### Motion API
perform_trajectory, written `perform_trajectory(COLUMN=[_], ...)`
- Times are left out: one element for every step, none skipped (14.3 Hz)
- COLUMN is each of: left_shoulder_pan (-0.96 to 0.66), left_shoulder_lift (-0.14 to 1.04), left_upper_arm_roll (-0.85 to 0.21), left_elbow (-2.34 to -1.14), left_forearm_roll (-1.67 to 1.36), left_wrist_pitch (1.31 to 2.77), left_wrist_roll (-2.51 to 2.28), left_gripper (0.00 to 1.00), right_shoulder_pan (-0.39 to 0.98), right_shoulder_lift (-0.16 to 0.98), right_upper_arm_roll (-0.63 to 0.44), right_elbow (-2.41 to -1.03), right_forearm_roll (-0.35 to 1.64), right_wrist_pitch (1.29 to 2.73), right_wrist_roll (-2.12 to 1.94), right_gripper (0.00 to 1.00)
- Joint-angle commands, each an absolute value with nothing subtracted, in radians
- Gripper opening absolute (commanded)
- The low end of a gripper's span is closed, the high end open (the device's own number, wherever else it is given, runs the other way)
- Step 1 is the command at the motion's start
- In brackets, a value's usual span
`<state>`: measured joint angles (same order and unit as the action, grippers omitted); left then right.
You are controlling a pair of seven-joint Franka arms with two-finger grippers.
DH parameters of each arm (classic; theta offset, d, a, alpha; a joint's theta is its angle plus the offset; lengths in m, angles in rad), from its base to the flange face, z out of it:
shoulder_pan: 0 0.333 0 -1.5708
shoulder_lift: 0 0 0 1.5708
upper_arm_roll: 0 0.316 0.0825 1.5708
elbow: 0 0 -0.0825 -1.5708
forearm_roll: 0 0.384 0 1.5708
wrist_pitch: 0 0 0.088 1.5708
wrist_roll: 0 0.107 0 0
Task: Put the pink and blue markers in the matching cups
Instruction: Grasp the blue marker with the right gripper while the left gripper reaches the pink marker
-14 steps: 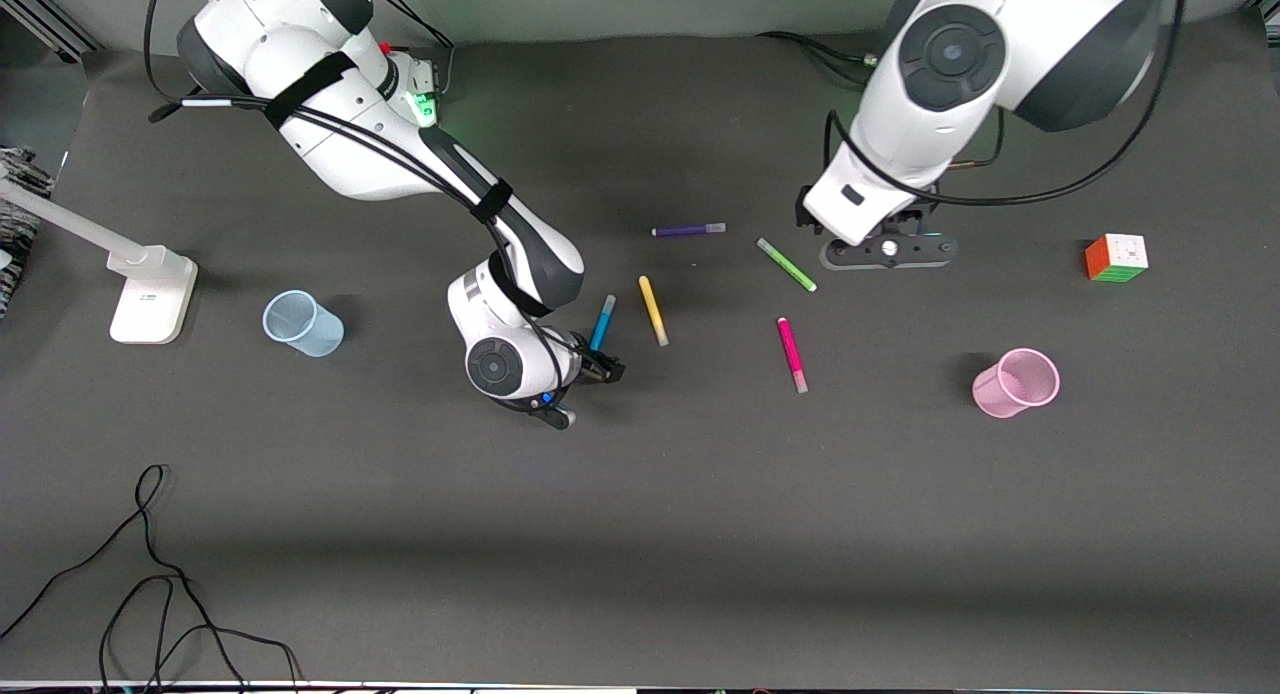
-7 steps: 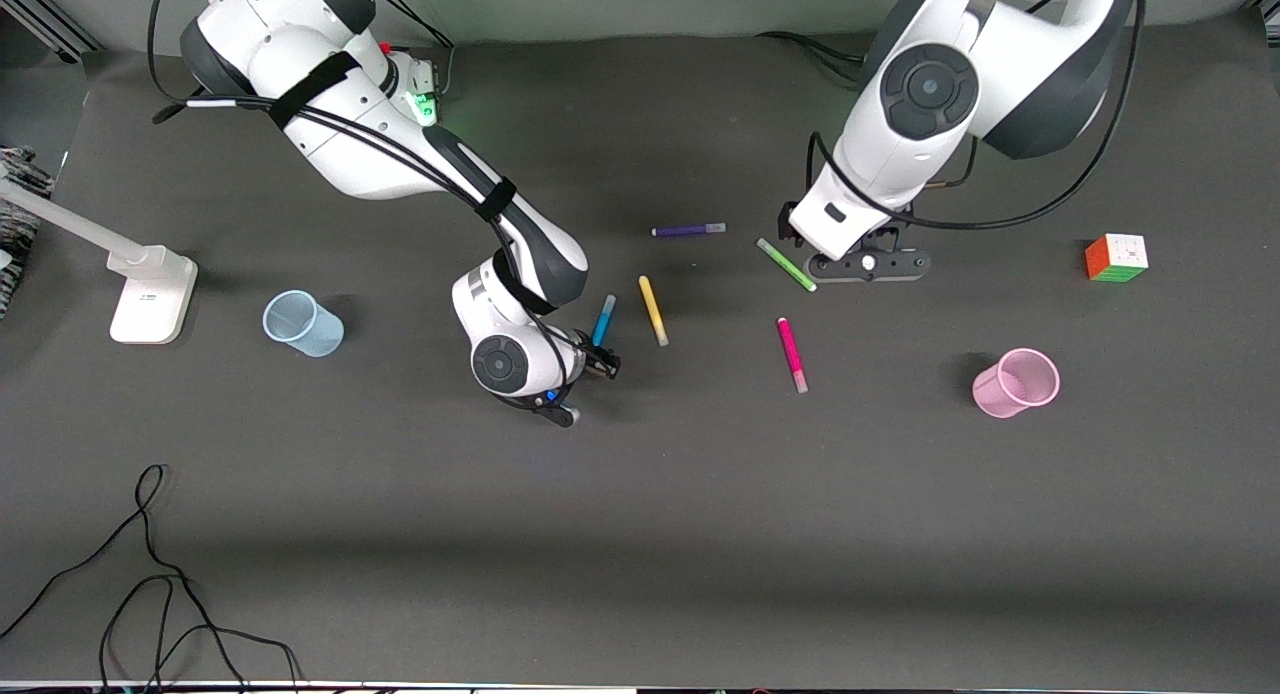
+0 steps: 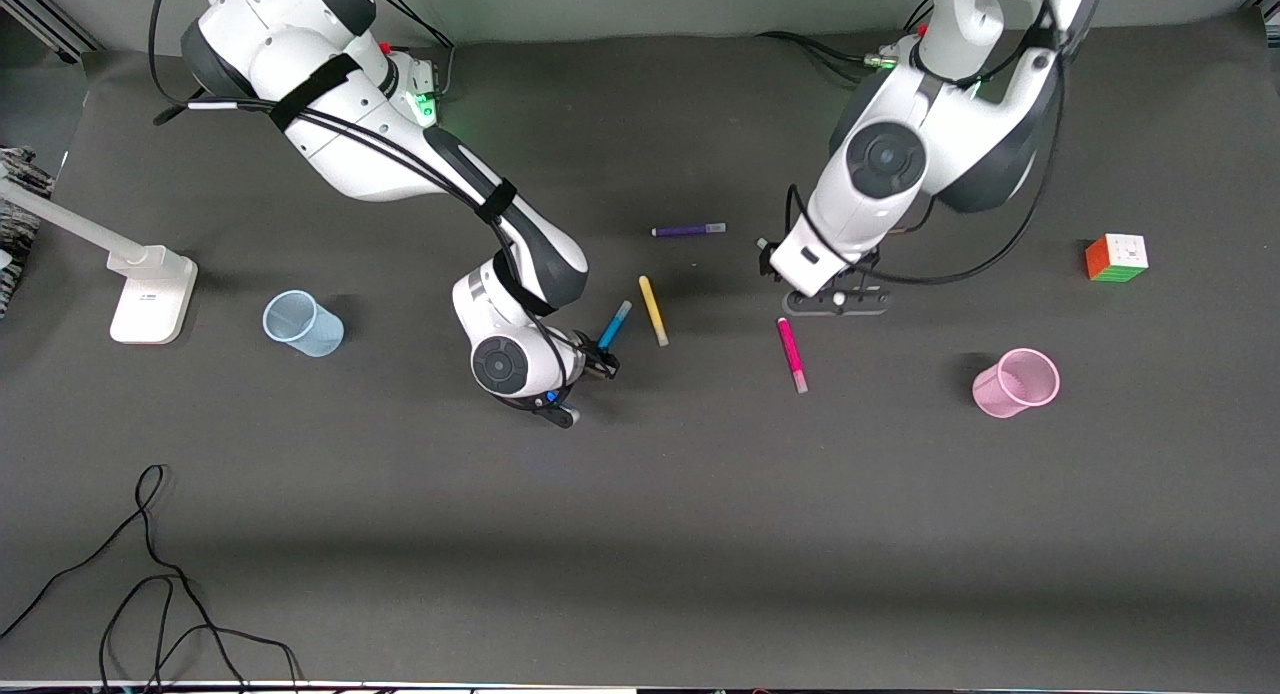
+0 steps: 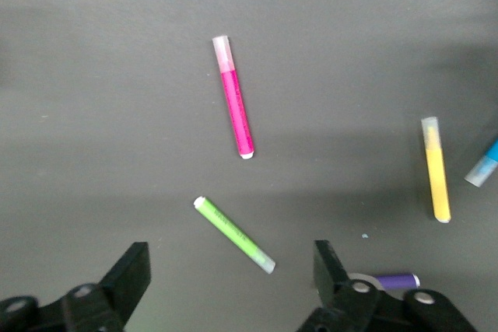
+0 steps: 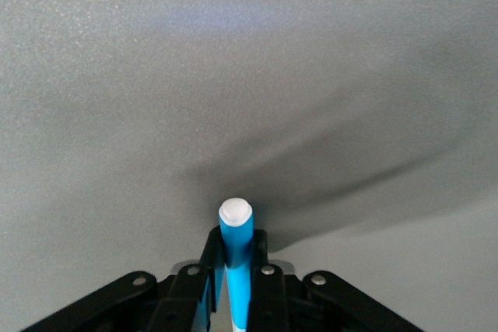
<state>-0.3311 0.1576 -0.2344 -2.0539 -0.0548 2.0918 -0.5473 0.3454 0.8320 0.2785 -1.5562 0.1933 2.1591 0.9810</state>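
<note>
The pink marker's pale cap (image 3: 800, 382) has to stay free to go into the pink cup. My left gripper should next grab the pink marker by its white-tipped barrel end (image 3: 785, 328).
My right gripper (image 3: 601, 362) is shut on the cyan-blue marker (image 3: 615, 325), which slants up from the fingers; in the right wrist view the marker (image 5: 236, 248) stands between the closed fingers (image 5: 212, 258). The magenta-pink marker (image 3: 791, 354) lies on the mat, nearer to the front camera than my left gripper (image 3: 835, 302). The left gripper (image 4: 231, 274) is open and empty, above the green marker (image 4: 233, 234), with the pink marker (image 4: 236, 99) just past it. The pale blue cup (image 3: 302, 323) stands toward the right arm's end, the pale pink cup (image 3: 1016, 382) toward the left arm's end.
A yellow marker (image 3: 653, 311) lies beside the blue one and a purple marker (image 3: 689, 230) lies farther from the front camera. A colour cube (image 3: 1116, 257) and a white lamp base (image 3: 150, 294) sit at the table's two ends. Black cables (image 3: 150, 574) lie near the front edge.
The left arm has moved down toward the pink marker and now covers the green marker in the front view. The blue marker has tilted in the right gripper, toward the yellow one.
</note>
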Motion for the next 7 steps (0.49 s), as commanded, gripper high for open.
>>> perform_trajectory(left_shoulder_pan=[-0.344, -0.344, -0.345, -0.344, -0.344, -0.344, -0.344], left_shoulder_lift=[0.244, 0.273, 0.296, 0.314, 0.331, 0.354, 0.380], left_upper_arm_roll=[-0.227, -0.226, -0.225, -0.225, -0.225, -0.224, -0.224], left_elbow=[-2.060, -2.062, -2.065, -2.072, -2.089, -2.108, -2.121], left_forearm_roll=[-0.043, -0.035, -0.026, -0.018, -0.009, 0.008, 0.035], left_wrist_pitch=[2.187, 2.219, 2.233, 2.249, 2.279, 2.328, 2.374], left_wrist_roll=[-0.566, -0.566, -0.568, -0.568, -0.574, -0.584, -0.610], left_gripper=[0.96, 0.98, 0.98, 0.98, 0.99, 0.99, 0.99], right_shoulder_pan=[0.345, 0.345, 0.345, 0.344, 0.342, 0.342, 0.341], right_shoulder_lift=[0.839, 0.838, 0.831, 0.822, 0.790, 0.757, 0.718], right_upper_arm_roll=[0.275, 0.275, 0.275, 0.273, 0.272, 0.267, 0.262], right_elbow=[-1.549, -1.549, -1.551, -1.560, -1.575, -1.589, -1.603], right_forearm_roll=[0.193, 0.193, 0.193, 0.192, 0.192, 0.186, 0.163], right_wrist_pitch=[2.164, 2.163, 2.160, 2.152, 2.123, 2.103, 2.079], right_wrist_roll=[0.989, 0.991, 0.991, 0.991, 0.991, 0.992, 0.991], right_gripper=[0.00, 0.00, 0.00, 0.00, 0.00, 0.00, 0.00])
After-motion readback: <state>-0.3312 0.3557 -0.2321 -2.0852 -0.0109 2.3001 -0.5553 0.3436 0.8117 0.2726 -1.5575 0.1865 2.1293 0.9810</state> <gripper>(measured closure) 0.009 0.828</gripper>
